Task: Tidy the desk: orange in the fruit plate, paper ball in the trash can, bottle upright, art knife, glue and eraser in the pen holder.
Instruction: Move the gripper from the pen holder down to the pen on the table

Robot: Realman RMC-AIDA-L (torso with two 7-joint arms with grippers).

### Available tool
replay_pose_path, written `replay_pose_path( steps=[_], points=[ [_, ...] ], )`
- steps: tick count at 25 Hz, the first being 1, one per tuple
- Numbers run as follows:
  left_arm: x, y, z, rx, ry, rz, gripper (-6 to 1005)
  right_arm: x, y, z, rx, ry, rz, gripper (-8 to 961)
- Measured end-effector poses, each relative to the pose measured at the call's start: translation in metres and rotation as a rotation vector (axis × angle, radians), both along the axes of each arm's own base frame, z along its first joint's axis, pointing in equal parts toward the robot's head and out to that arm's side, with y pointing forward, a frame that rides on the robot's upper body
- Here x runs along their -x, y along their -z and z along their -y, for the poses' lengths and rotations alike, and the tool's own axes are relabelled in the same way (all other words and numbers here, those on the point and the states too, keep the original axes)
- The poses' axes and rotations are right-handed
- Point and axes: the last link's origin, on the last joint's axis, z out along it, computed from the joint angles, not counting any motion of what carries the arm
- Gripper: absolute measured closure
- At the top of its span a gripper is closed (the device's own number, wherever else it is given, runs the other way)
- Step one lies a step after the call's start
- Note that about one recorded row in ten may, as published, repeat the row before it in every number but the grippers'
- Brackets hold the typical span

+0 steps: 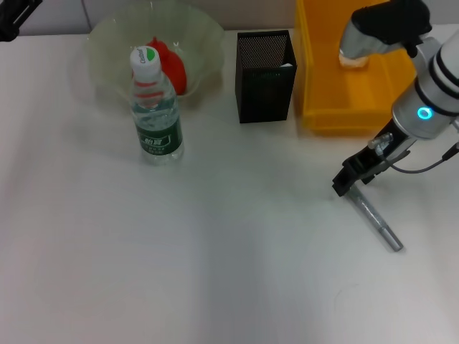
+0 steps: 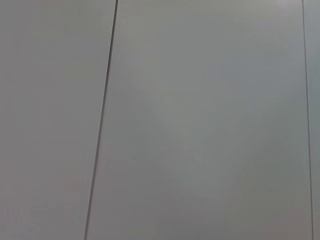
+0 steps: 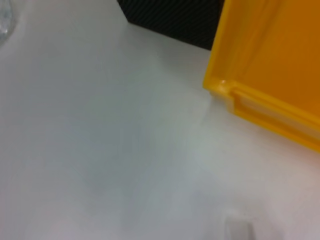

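Note:
My right gripper needs to close on the marker pen, because its fingers are down around the grey marker pen's far end (image 1: pixel 356 197). Closing now would hold it.
The orange (image 1: pixel 171 66) lies in the pale green fruit plate (image 1: pixel 208 36) at the back left. The bottle (image 1: pixel 155 111) stands upright on the desk (image 1: pixel 215 244) just in front of the plate. The black mesh pen holder (image 1: pixel 265 79) stands beside the yellow trash can (image 1: pixel 326 107); both also show in the right wrist view, the holder (image 3: pixel 175 20) and the can (image 3: pixel 270 75). The grey marker pen (image 1: pixel 379 222) lies flat at the right. My right gripper (image 1: pixel 349 179) is low over its far end. A pale lump (image 1: pixel 355 61) in the trash can is partly hidden by my arm. Art knife and eraser are out of view.
My left gripper (image 1: pixel 14 18) is parked at the far left back corner. The left wrist view shows only a plain grey panel. A small pale blurred shape (image 3: pixel 239 227) lies on the desk in the right wrist view.

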Motion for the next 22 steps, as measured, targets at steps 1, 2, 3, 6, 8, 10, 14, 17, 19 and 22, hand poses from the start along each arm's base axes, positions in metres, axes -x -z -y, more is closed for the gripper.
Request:
replay_pose_path(
  steps=[1, 2, 3, 6, 8, 10, 14, 17, 19, 22],
  points=[
    [0.0004, 0.0000, 0.0003, 0.000, -0.001, 0.000, 214, 0.0000, 0.0014, -0.0003, 0.002, -0.002, 0.004, 408],
    [0.0008, 0.0000, 0.0007, 0.000, -0.002, -0.001, 214, -0.0001, 0.0024, -0.0004, 0.004, -0.004, 0.008, 409],
    [0.0012, -0.0001, 0.0009, -0.001, -0.003, -0.001, 214, 0.0004, 0.0034, -0.0007, 0.005, -0.006, 0.011, 409],
    [0.0018, -0.0005, 0.0013, -0.001, -0.004, -0.003, 214, 0.0013, 0.0043, -0.0010, 0.006, -0.007, 0.015, 425],
    [0.0022, -0.0006, 0.0018, -0.001, -0.004, -0.003, 214, 0.0016, 0.0045, -0.0010, 0.007, -0.008, 0.015, 452],
    [0.0032, -0.0006, 0.0027, -0.001, -0.007, -0.003, 214, 0.0015, 0.0046, -0.0008, 0.008, -0.007, 0.016, 480],
    [0.0043, -0.0006, 0.0041, -0.001, -0.008, -0.003, 214, 0.0011, 0.0048, -0.0002, 0.011, -0.004, 0.017, 549],
    [0.0047, -0.0007, 0.0057, -0.001, -0.005, -0.001, 214, 0.0003, 0.0052, 0.0003, 0.013, -0.001, 0.018, 632],
    [0.0050, -0.0007, 0.0062, -0.001, -0.005, -0.001, 214, -0.0004, 0.0056, 0.0005, 0.013, 0.001, 0.018, 687],
    [0.0051, -0.0003, 0.0076, 0.000, -0.001, 0.001, 214, -0.0008, 0.0058, 0.0006, 0.013, 0.002, 0.018, 748]
  ],
)
